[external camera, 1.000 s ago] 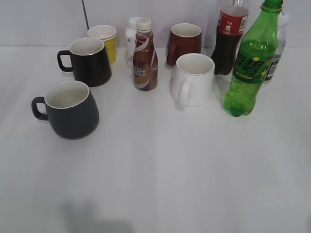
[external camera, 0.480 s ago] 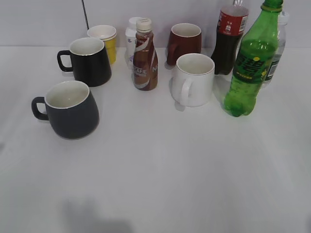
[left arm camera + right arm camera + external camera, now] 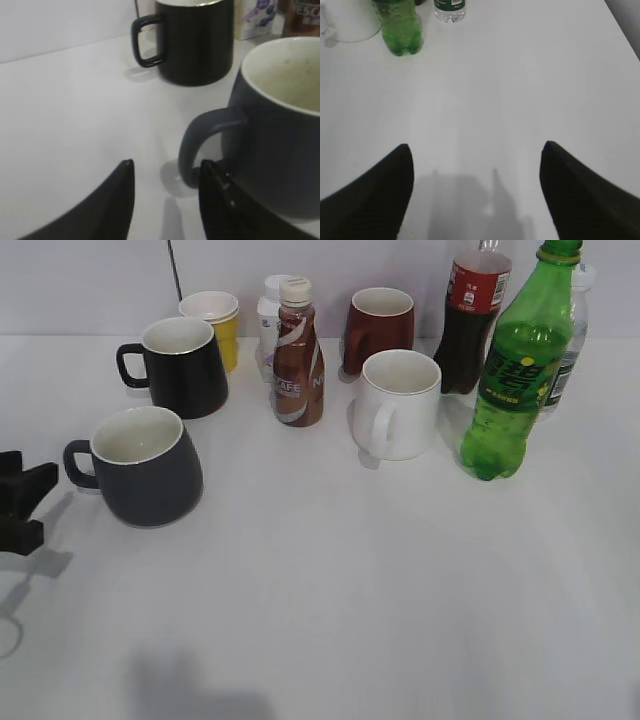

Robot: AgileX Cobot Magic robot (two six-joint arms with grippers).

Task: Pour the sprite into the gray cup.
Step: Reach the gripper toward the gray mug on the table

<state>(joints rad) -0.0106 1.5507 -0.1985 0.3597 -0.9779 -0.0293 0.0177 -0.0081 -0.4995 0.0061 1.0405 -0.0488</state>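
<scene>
The gray cup's round body (image 3: pixel 157 480) is too wide for my open fingers. My left gripper will grab the cup by its thin loop handle (image 3: pixel 77 462) next.
The sprite (image 3: pixel 515 370), a tall green bottle, stands upright at the right of the exterior view; its base shows in the right wrist view (image 3: pixel 399 30). The gray cup (image 3: pixel 148 467) stands at the left, handle pointing left, cream inside empty. My left gripper (image 3: pixel 20 502) is open at the left edge, just left of the cup's handle. In the left wrist view the gripper (image 3: pixel 167 167) has its right finger close to the handle of the gray cup (image 3: pixel 280 125). My right gripper (image 3: pixel 476 150) is open and empty over bare table, well short of the sprite.
A glossy black mug (image 3: pixel 183 365), yellow cup (image 3: pixel 218 325), brown coffee bottle (image 3: pixel 298 355), white bottle behind it, maroon mug (image 3: pixel 380 328), white mug (image 3: pixel 398 403), cola bottle (image 3: pixel 474 315) and clear water bottle (image 3: pixel 570 340) stand across the back.
My left gripper has come into the exterior view from the left edge, up to the gray cup's handle. The cups and bottles have not moved.
</scene>
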